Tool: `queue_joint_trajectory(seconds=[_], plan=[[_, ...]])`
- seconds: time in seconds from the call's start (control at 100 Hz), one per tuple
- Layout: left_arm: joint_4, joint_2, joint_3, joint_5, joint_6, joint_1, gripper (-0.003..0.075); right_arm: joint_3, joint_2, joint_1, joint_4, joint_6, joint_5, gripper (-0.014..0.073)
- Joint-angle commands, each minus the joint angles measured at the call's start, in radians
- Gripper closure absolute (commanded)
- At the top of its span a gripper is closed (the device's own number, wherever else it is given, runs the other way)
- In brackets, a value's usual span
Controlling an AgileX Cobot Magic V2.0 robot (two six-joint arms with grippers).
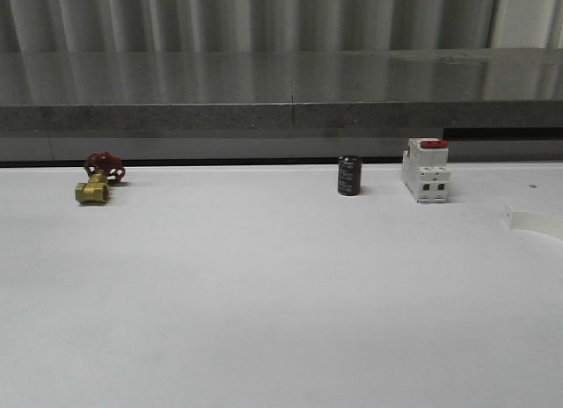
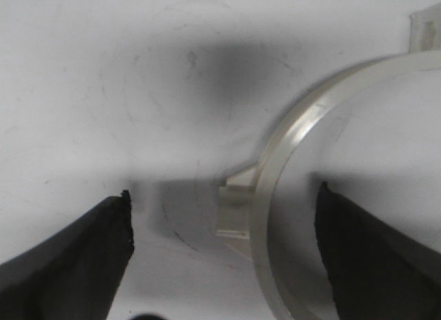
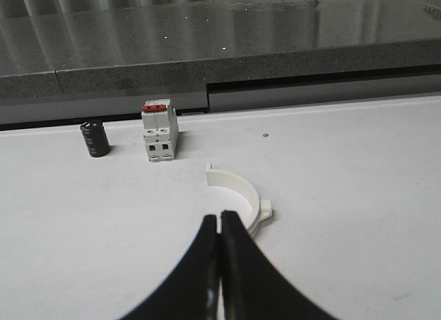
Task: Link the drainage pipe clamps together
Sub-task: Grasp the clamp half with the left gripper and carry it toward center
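My left gripper's fingers reach down beside the outer tab [image 2: 235, 211] of the white clamp, and closing now would catch it. So my left gripper closes on the clamp next.
One white drainage pipe clamp [image 2: 289, 147], a half-ring with a small outer tab, lies flat on the white table in the left wrist view. My left gripper [image 2: 224, 193] is open and straddles its arc and tab, and the ring lies closer to one finger [image 2: 372, 258]. A second clamp half [image 3: 242, 190] lies on the table in the right wrist view, just beyond the tips of my right gripper [image 3: 219, 218], which is shut with nothing between its fingers. In the front view a white curved end of a clamp [image 1: 537, 222] pokes in at the right edge.
A white red-topped breaker [image 1: 426, 170] and a black cylinder [image 1: 349, 176] stand at the back right. A brass valve with a red handle [image 1: 98, 178] lies at the back left. A grey ledge [image 1: 281, 118] borders the table's far edge.
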Motion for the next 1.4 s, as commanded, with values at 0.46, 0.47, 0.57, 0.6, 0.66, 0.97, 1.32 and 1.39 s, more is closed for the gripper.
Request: queue_joint_trajectory(seconds=[0.46, 0.47, 0.57, 0.6, 0.66, 0.97, 1.32, 1.39], plan=[[-0.023, -0.045, -0.03, -0.039, 0.003, 0.0, 0.051, -0.015, -0.014, -0.005, -0.004, -0.006, -0.081, 0.0662], [-0.023, -0.045, -0.03, -0.039, 0.003, 0.0, 0.0531, -0.015, -0.014, -0.005, -0.004, -0.006, -0.081, 0.0662], [-0.023, -0.045, -0.03, -0.022, 0.003, 0.0, 0.0652, -0.015, -0.014, -0.005, -0.004, -0.006, -0.081, 0.0662], [-0.023, -0.045, -0.03, -0.017, 0.003, 0.0, 0.0678, -0.015, -0.014, -0.005, -0.004, -0.006, -0.081, 0.0662], [-0.03, -0.049, -0.03, -0.009, 0.003, 0.0, 0.0719, -0.015, -0.014, -0.005, -0.004, -0.006, -0.081, 0.0662], [-0.128, -0.178, -0.03, 0.105, -0.047, -0.028, 0.0732, -0.015, -0.014, -0.005, -0.004, -0.006, -0.081, 0.0662], [-0.091, -0.334, -0.03, 0.165, -0.292, -0.294, 0.0732, -0.015, -0.014, -0.005, -0.004, -0.006, -0.081, 0.0662], [-0.082, -0.334, -0.03, 0.15, -0.334, -0.371, 0.0732, -0.015, -0.014, -0.005, -0.004, -0.006, -0.081, 0.0662]])
